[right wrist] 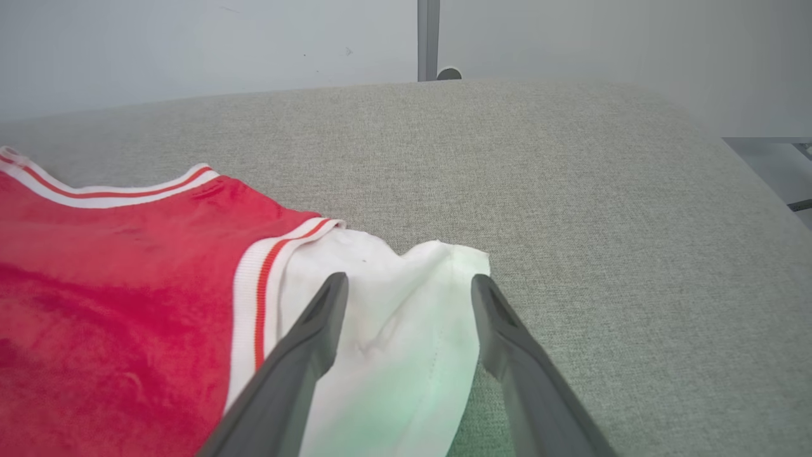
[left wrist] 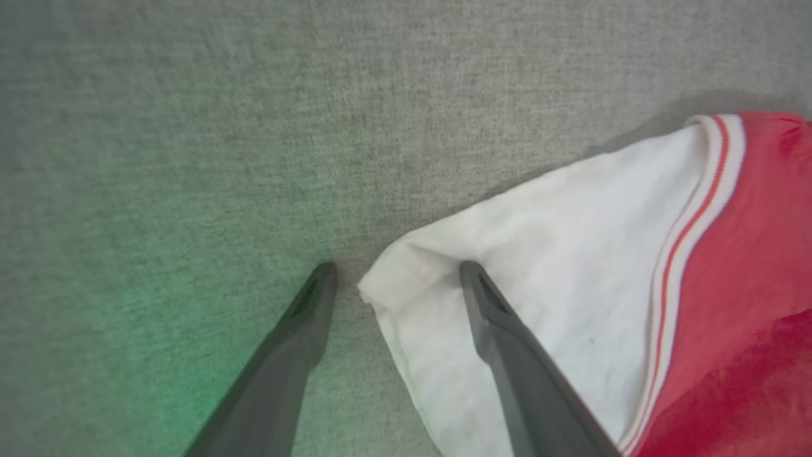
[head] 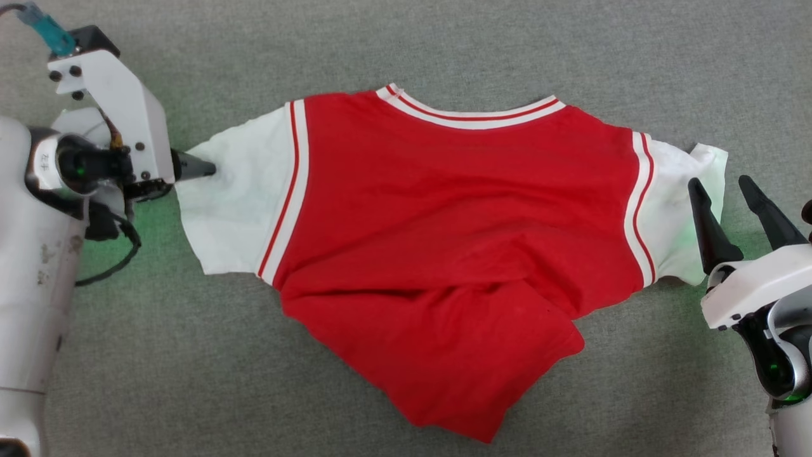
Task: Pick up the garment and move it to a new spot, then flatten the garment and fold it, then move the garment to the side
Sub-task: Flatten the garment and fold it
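Observation:
The left gripper pinches the garment by the sleeve's corner next, where a small fold stands up, since the garment's lower part still lies folded and bunched on the grey surface and needs to be spread out.
The garment lies spread on the grey cloth surface, red body in the middle, a white sleeve at each end, striped collar at the far side. Its lower hem is rumpled and folded to a point toward me. My left gripper is open at the left sleeve; the sleeve's corner sits between the fingers and one finger rests over the white cloth. My right gripper is open too, its fingers straddling the outer end of the right sleeve. Neither gripper has closed on the cloth.
The grey padded surface stretches well beyond the garment on every side. In the right wrist view its far edge meets a pale wall with a metal post, and its right edge drops off.

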Controlling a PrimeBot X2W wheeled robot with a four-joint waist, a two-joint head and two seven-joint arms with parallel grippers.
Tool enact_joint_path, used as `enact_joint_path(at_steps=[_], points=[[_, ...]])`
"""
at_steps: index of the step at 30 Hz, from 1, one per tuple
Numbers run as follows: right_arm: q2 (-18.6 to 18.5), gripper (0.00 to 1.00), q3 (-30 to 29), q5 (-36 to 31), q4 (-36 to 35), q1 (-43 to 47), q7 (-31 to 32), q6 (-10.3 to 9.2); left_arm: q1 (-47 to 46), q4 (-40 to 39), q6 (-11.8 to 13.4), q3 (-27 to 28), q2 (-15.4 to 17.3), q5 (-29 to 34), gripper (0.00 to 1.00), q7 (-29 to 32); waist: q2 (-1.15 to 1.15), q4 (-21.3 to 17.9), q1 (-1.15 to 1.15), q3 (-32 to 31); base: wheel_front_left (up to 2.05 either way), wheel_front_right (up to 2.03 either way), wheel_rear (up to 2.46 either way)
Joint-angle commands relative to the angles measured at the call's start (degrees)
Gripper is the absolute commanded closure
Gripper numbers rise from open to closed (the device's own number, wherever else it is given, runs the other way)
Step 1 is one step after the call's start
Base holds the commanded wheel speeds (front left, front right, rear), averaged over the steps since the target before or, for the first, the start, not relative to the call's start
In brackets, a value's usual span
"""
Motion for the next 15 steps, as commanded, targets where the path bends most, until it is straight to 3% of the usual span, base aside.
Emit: enact_joint_path(at_steps=[1, 9, 15], points=[[-0.19, 0.00, 0.16, 0.09, -0.01, -0.95, 0.09, -0.08, 8.81, 2.16, -0.29, -4.01, -8.97, -3.71, 1.00, 3.96, 0.00, -0.14, 0.00, 0.25, 0.00, 0.00, 0.00], [-0.65, 0.00, 0.08, 0.90, -0.67, -2.59, 2.54, -0.08, 7.31, 0.02, 0.63, -3.32, -5.85, -1.98, 1.00, 1.93, 0.00, -0.04, 0.00, 0.25, 0.00, 0.00, 0.00], [-2.74, 0.00, -0.43, 3.27, -1.29, -4.66, 11.20, -0.08, 6.79, -1.32, 0.26, -3.56, -5.30, -1.34, 1.00, 1.08, 0.00, 0.99, 0.00, -0.45, 0.00, 0.00, 0.00]])
